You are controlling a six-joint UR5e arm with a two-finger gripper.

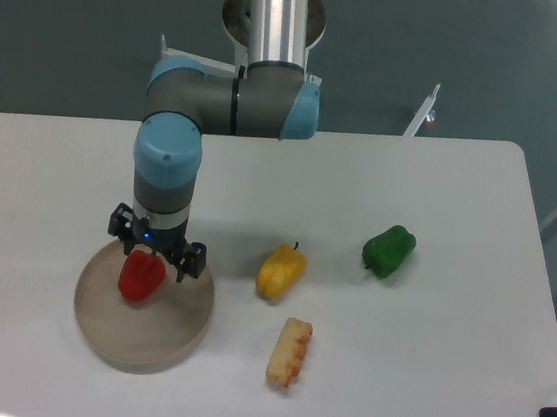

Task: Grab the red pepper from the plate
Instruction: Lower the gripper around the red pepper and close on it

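Observation:
My gripper next needs to pick the red pepper up from the plate (158,341). It should grab the pepper by the sides of its body (143,272).
The glossy red pepper (140,277) lies on the left half of the round beige plate (158,341), which sits at the table's front left. My gripper (150,256) hangs directly over the pepper's upper side, hiding its stem. The jaws stand open, spread to either side of the pepper's top, and they hold nothing. Whether the fingertips touch the pepper is not clear from this angle.
A yellow pepper (280,271) lies right of the plate. A green pepper (389,249) sits further right. A pale yellow-orange food piece (288,352) lies near the front, below the yellow pepper. The table's right edge runs at the far right.

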